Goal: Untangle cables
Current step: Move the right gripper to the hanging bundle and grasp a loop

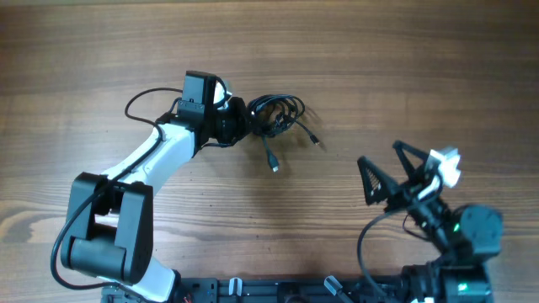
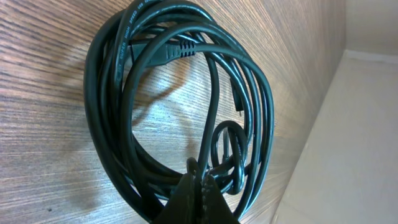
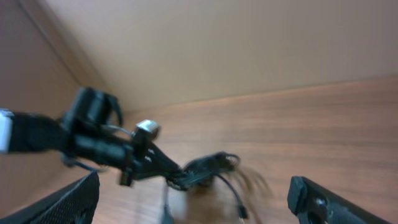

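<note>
The cable strands at the edge of the coil opposite my left gripper are the part that my right gripper needs to grab next, to untangle loops.
A coiled bundle of thin black cables (image 1: 278,116) lies on the wooden table at centre back, with two plug ends trailing toward the front. In the left wrist view the coil (image 2: 180,106) fills the frame. My left gripper (image 1: 253,122) is at the bundle's left edge, its fingers (image 2: 200,180) shut on strands of the coil. My right gripper (image 1: 396,177) is open and empty, raised at the right front, well clear of the cables. In the right wrist view the bundle (image 3: 208,169) shows blurred between my wide-open fingers (image 3: 193,202).
The left arm's own thick black wire (image 1: 147,101) loops over the table behind the arm. The arm bases stand along the front edge (image 1: 278,290). A pale wall (image 2: 348,143) borders the table's far side.
</note>
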Available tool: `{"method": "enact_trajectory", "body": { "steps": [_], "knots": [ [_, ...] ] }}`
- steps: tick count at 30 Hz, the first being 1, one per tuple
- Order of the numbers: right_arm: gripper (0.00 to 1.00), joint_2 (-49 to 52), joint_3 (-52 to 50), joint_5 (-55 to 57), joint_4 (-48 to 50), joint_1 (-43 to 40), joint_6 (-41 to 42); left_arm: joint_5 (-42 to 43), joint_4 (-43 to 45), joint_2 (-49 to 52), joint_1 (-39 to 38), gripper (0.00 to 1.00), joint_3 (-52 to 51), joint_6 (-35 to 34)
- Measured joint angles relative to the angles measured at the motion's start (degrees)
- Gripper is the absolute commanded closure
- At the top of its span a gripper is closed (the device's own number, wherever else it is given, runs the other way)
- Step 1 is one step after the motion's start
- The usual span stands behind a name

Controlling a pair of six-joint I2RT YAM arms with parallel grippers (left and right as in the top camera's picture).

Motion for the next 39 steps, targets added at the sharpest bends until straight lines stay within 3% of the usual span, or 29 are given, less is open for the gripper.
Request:
{"method": "enact_trajectory", "body": {
  "steps": [5,11,12,14,16,18,25,32,39],
  "knots": [
    [0.0,21.4,14.4,-10.1,-7.65,-0.09,2.21,0.0,0.0,0.09,0.0,0.96,-0.02,-0.09],
    [0.02,45.22,15.89,-22.45,1.75,1.81,18.64,0.0,0.07,0.26,-0.02,0.96,-0.04,-0.17],
    [0.09,48.65,15.89,-23.41,3.23,3.34,20.46,0.0,0.0,0.28,0.0,0.96,-0.04,-0.17],
    [0.35,54.01,15.89,-24.5,6.91,6.8,24.65,0.0,0.0,0.31,0.0,0.96,-0.04,-0.17],
    [0.46,58.03,15.91,-24.33,10.49,10.21,29.07,0.0,0.15,0.31,0.0,0.96,-0.04,-0.2],
    [0.49,61.83,15.89,-22.73,13.2,14.01,34.14,0.0,0.2,0.31,0.0,0.96,-0.04,-0.2],
    [0.55,68.26,15.89,-9.49,23.45,25.7,54.6,0.0,0.24,0.31,0.0,0.96,-0.04,-0.2],
    [0.51,68.32,15.89,6.01,23.56,28.94,65.72,0.0,0.22,0.31,0.0,0.96,-0.04,-0.2],
    [0.5,68.32,15.89,15.45,23.58,33.31,71.28,0.0,0.22,0.31,0.0,0.96,-0.04,-0.2]
  ]
}}
